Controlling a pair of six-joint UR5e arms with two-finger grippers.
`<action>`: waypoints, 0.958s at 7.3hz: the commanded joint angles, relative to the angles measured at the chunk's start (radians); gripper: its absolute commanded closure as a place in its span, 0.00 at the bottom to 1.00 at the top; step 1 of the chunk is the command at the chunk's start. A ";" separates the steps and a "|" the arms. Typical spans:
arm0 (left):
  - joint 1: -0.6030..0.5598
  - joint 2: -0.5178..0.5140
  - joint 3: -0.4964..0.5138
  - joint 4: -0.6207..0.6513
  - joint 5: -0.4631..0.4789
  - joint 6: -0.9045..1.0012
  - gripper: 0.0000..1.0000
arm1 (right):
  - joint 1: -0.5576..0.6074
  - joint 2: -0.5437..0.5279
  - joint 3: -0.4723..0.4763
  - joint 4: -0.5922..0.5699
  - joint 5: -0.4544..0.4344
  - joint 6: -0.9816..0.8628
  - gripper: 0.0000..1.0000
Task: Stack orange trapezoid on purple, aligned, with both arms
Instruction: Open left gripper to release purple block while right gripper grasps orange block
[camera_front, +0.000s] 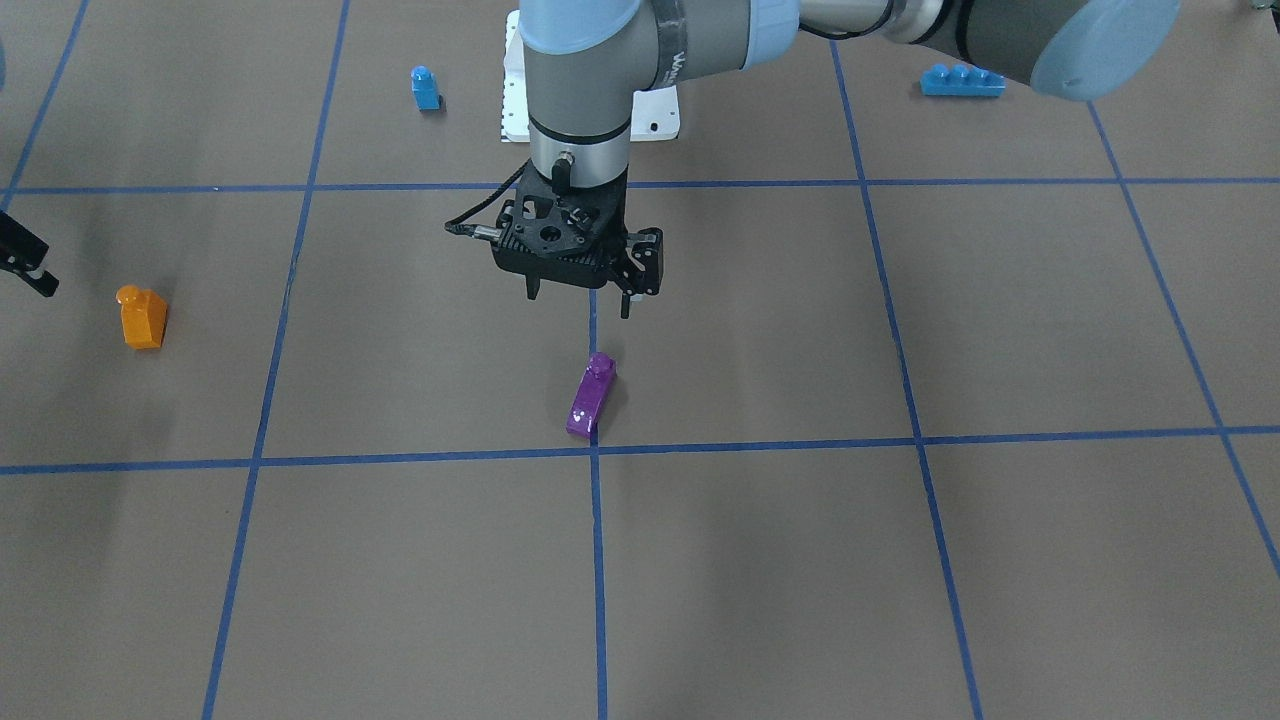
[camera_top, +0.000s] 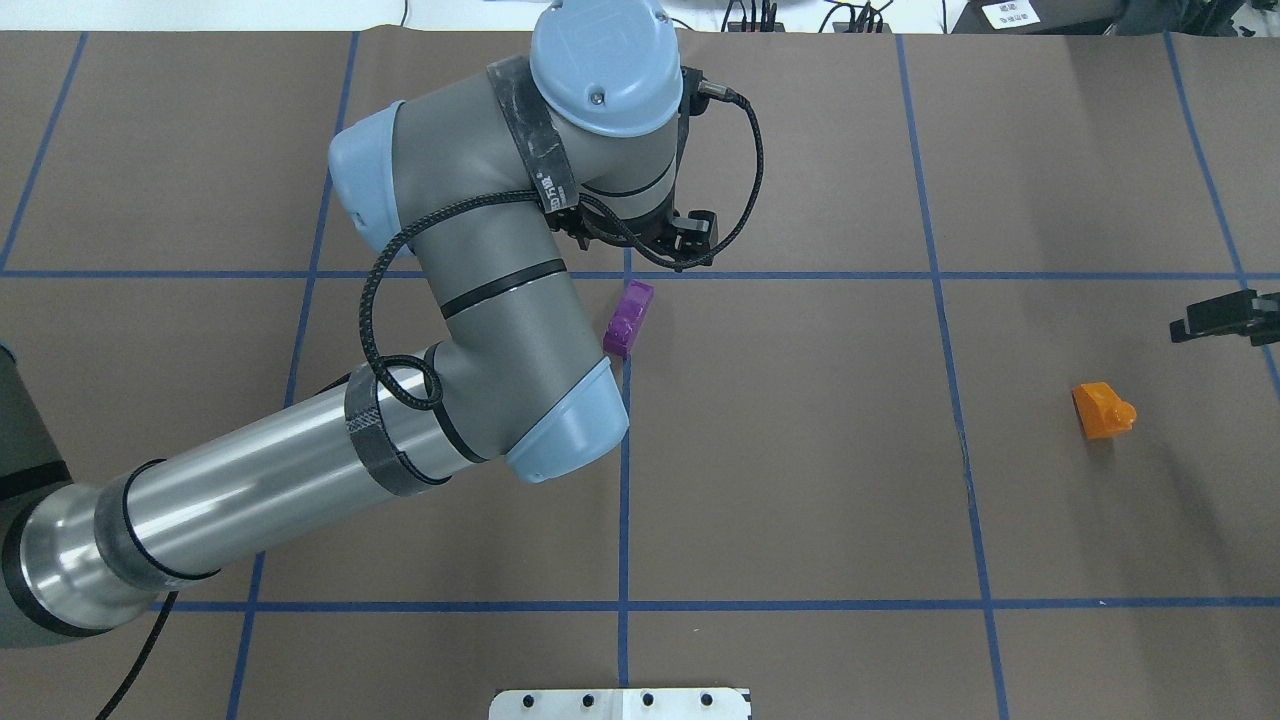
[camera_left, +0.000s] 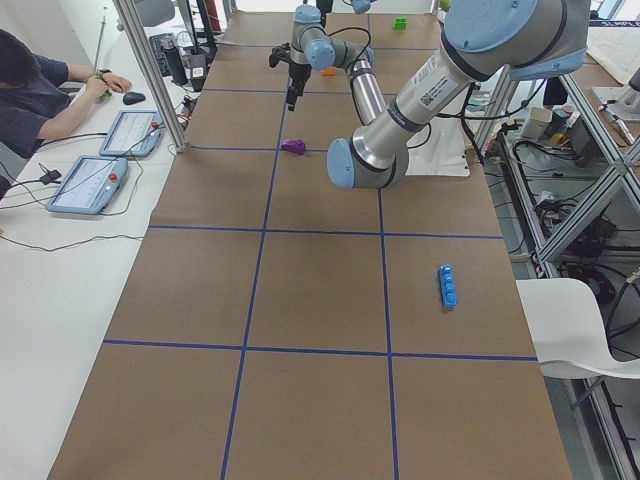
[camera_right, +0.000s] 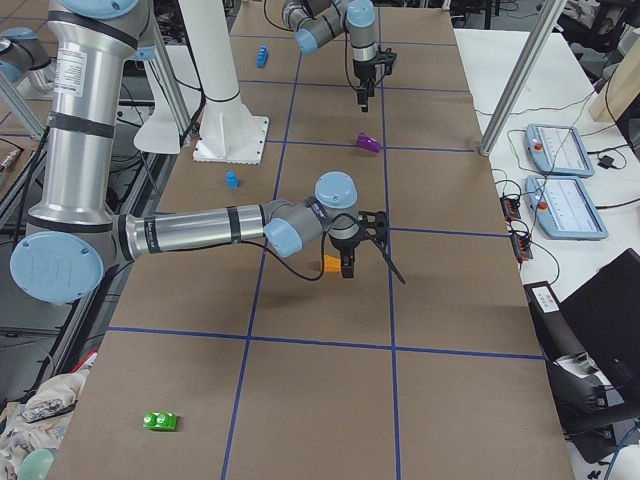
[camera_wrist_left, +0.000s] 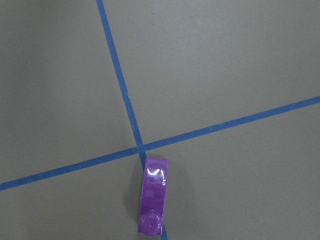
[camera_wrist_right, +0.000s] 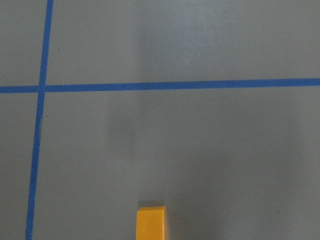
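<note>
I next grab the orange trapezoid's two flat facing sides with my right gripper to stack it, since it slopes down from its stud.
The orange trapezoid (camera_front: 142, 317) stands on the brown table, stud up, at the far left of the front view; it also shows in the overhead view (camera_top: 1102, 410) and at the bottom edge of the right wrist view (camera_wrist_right: 151, 222). The purple block (camera_front: 592, 397) lies on a blue tape line near the table's middle, and shows in the left wrist view (camera_wrist_left: 152, 195). My left gripper (camera_front: 580, 297) hangs open and empty above the table, just on the robot's side of the purple block. My right gripper (camera_front: 35, 265) is open and empty, above and beside the orange block, not touching it.
A small blue one-stud block (camera_front: 425, 88) and a long blue brick (camera_front: 962, 80) lie near the robot's side. The white base plate (camera_front: 655, 115) is between them. A green block (camera_right: 160, 421) lies at the table's right end. An operator (camera_left: 30, 90) sits beyond the far edge.
</note>
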 joint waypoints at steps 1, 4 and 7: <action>-0.004 0.001 -0.007 0.006 0.000 0.000 0.00 | -0.148 -0.002 -0.038 0.054 -0.118 0.118 0.00; -0.006 0.009 -0.012 0.006 0.000 0.000 0.00 | -0.209 0.007 -0.066 0.052 -0.122 0.124 0.00; -0.006 0.011 -0.013 0.006 0.000 0.000 0.00 | -0.226 0.025 -0.100 0.051 -0.117 0.113 0.14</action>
